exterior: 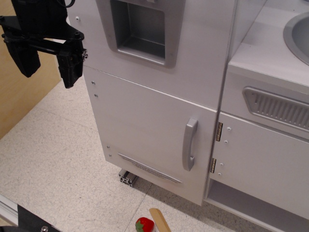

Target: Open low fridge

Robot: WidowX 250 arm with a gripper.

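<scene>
I next need to grab the door's curved silver handle by its upper part (192,126) with my gripper to open the low fridge (140,125).
The low fridge door (145,121) is a large flat pale grey-white panel, closed flush with the cabinet. Its curved silver vertical handle (189,143) is near the door's right edge, and a narrow silver vent strip (149,168) runs along its bottom. My black gripper (48,67) hangs at the upper left, left of the fridge's left edge and far from the handle. Its two fingers point down with a wide gap between them, open and empty. The compartment behind the door is hidden.
Above the door is a panel with a recessed silver dispenser niche (140,29). To the right is a cabinet with brass hinges (218,131), a vent (277,107) and a sink (298,34). A toy strawberry (144,224) and wooden stick (161,221) lie on the speckled floor.
</scene>
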